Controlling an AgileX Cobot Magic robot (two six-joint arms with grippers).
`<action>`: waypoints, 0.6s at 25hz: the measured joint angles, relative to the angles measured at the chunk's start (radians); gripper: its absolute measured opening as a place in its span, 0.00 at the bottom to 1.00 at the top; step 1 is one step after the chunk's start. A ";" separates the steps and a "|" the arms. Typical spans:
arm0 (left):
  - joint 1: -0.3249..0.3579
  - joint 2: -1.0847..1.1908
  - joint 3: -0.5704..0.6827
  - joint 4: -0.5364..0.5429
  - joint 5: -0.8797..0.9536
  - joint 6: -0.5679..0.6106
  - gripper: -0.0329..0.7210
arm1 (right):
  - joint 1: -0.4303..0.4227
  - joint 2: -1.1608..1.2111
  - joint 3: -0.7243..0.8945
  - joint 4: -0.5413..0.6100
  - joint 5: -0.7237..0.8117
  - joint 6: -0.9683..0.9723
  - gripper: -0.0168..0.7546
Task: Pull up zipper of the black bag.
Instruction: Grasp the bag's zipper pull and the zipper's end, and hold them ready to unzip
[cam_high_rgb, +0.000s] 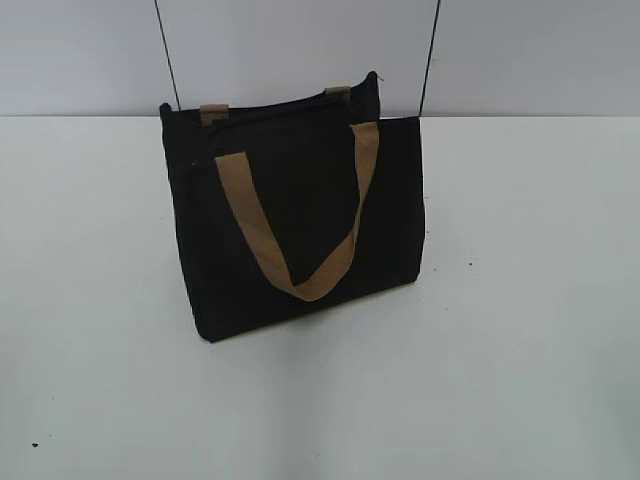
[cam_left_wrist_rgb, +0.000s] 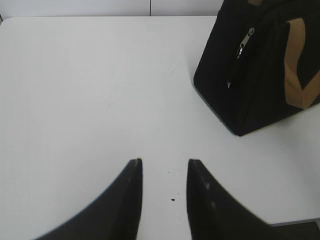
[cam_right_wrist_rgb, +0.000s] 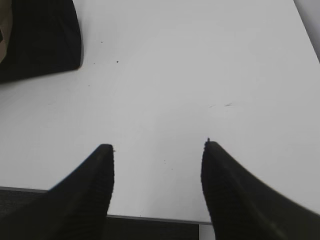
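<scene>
I should next use my left gripper to grab the black bag by the zipper's tail end (cam_left_wrist_rgb: 230, 81). It hangs slack beyond the silvery pull tab, while the bag's side panel (cam_left_wrist_rgb: 212, 70) lies flat.
The black bag (cam_high_rgb: 300, 215) stands upright on the white table (cam_high_rgb: 520, 350), with a tan loop handle (cam_high_rgb: 300, 215) hanging down its front. Its zipper line (cam_high_rgb: 280, 110) runs along the top edge. In the left wrist view the bag (cam_left_wrist_rgb: 255, 80) is at the upper right, and a silvery pull tab (cam_left_wrist_rgb: 245, 44) shows on its end. My left gripper (cam_left_wrist_rgb: 165, 162) is open and empty, well short of the bag. My right gripper (cam_right_wrist_rgb: 157, 146) is open and empty; a corner of the bag (cam_right_wrist_rgb: 45, 40) is at the upper left. Neither gripper shows in the exterior view.
Two thin dark cables (cam_high_rgb: 168, 55) hang against the grey wall behind the bag. The table's near edge (cam_right_wrist_rgb: 150, 218) lies just under my right gripper. Small dark specks (cam_left_wrist_rgb: 172, 200) dot the tabletop.
</scene>
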 joint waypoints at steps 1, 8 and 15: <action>0.000 0.000 0.000 0.000 0.000 0.000 0.36 | 0.000 0.000 0.000 0.000 0.000 0.000 0.58; 0.000 0.000 0.000 0.000 0.000 0.000 0.36 | 0.000 0.000 0.000 0.000 0.000 0.000 0.58; 0.000 0.000 0.000 0.001 0.000 0.001 0.36 | 0.000 0.000 0.000 0.000 0.000 0.000 0.58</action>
